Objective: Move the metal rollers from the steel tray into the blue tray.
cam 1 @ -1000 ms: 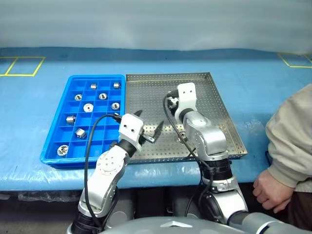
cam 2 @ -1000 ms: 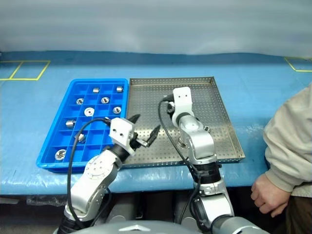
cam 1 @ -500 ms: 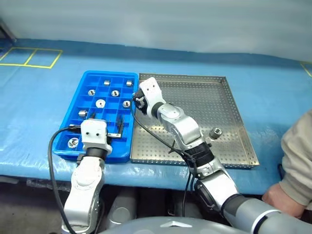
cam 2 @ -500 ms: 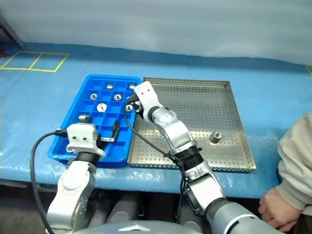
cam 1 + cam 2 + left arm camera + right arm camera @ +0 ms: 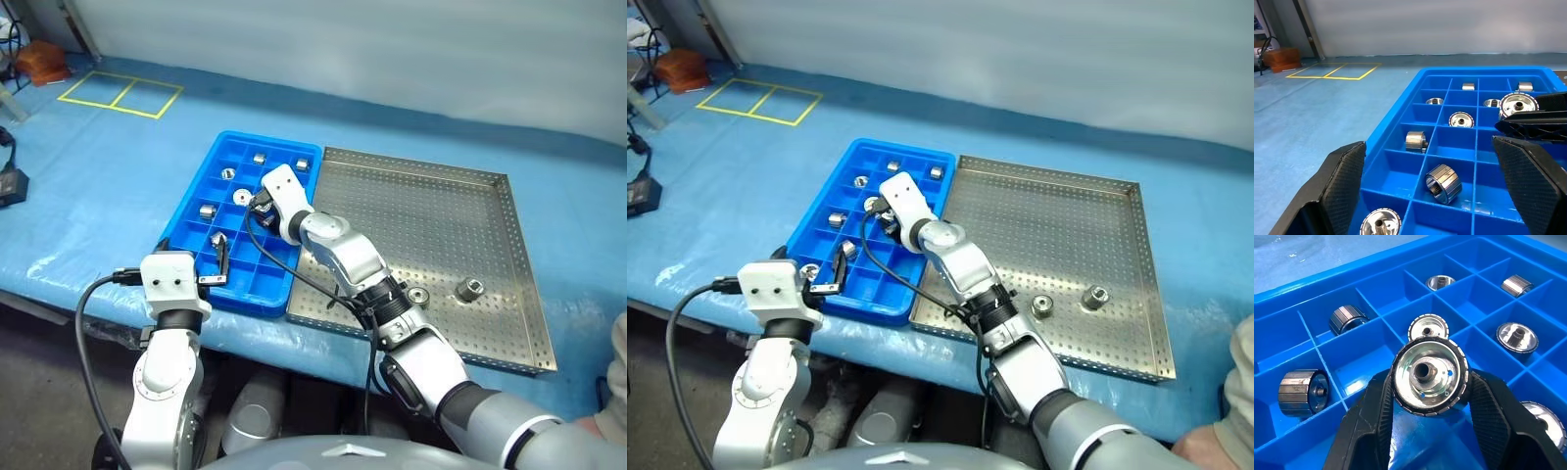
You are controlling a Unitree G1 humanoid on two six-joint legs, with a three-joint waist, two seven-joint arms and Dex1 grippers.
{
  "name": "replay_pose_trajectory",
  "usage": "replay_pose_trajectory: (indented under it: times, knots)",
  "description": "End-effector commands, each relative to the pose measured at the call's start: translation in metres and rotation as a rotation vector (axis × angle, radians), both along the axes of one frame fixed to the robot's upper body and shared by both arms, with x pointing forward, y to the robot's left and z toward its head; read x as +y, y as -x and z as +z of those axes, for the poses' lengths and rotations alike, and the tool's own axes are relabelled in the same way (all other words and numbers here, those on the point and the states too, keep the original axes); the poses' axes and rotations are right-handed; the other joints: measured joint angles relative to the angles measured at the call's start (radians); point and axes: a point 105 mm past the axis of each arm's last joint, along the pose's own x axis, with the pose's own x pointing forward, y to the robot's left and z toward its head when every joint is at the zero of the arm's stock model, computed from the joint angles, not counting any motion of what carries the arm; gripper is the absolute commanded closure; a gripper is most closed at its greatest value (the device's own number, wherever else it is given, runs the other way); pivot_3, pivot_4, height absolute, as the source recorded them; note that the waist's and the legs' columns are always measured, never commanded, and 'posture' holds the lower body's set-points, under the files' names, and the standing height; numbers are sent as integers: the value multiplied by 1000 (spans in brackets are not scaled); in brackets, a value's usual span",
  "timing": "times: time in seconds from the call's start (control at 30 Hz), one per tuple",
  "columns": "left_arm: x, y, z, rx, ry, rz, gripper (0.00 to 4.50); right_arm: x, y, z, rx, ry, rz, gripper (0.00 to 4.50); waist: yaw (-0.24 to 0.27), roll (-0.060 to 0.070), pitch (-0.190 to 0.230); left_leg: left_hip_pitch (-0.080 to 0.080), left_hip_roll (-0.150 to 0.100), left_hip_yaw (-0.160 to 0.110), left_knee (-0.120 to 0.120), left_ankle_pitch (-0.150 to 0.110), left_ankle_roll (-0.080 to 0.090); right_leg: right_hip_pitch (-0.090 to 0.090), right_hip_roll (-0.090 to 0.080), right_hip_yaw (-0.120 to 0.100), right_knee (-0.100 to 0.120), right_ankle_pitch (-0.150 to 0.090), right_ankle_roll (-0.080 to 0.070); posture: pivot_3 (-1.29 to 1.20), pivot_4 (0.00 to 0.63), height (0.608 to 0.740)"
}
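I should open my right gripper: the held roller is over a section of the blue tray, inside that section's sides, and would stay there.
My right gripper is shut on one of the metal rollers, a shiny ribbed ring with a central hole. It holds the roller just above the compartments in the middle of the blue tray. Several more rollers lie in separate compartments of that tray. Two rollers lie near the front edge of the steel tray, well to the right of the blue tray. At the blue tray's near edge my left gripper is open and level, with nothing between its fingers.
Both trays rest on a table under a blue cover, with yellow tape squares at the far left. A black object lies at the left edge. A person's beige sleeve shows at the near right.
The camera has swung to the left. My right gripper carried the roller from over the steel tray to over the blue tray. My left gripper drew left to the blue tray's near edge.
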Motion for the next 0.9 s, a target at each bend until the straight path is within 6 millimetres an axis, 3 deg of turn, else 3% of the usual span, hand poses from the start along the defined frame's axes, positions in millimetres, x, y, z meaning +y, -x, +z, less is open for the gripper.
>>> replay_pose_trajectory:
  times: [0.03,0.17,0.3,0.43,0.63,0.8,0.9]
  knots:
    - [-4,3,18,-78,8,-22,0,2,-1,8,-21,-32,8,2628,16,0,0,-1,0,0,0,0,0,0,0,0,0,0,0,526,150,740]
    - [-8,3,17,-72,12,-45,0,-2,2,2,1,-29,11,1367,42,0,0,-2,0,0,0,0,-1,-2,0,-1,0,0,0,508,150,740]
    - [-14,1,16,-62,11,-80,0,-11,5,10,-18,-55,-2,65,57,0,-1,-8,0,0,2,0,-2,-7,1,-2,1,0,0,466,150,740]
    - [-24,-4,17,-62,13,-145,0,-38,6,29,-68,-104,-86,29,61,0,-1,-13,-1,1,3,1,-2,-10,1,-4,1,0,0,396,150,740]
    - [-54,-14,14,-42,22,-339,0,-111,9,37,-116,-101,-365,29,35,0,-3,-13,-2,1,4,1,-2,-10,1,-4,1,0,0,273,150,740]
    - [-91,-12,6,0,6,-574,0,-175,20,24,-116,-34,-656,29,-48,1,-4,-13,-2,1,5,1,-2,-9,1,-3,1,2,-2,156,150,740]
    - [-110,-7,4,15,11,-703,0,-205,30,15,-103,-17,-814,29,-130,2,-4,-13,-3,1,5,1,-2,-8,1,-3,1,3,-4,113,150,740]
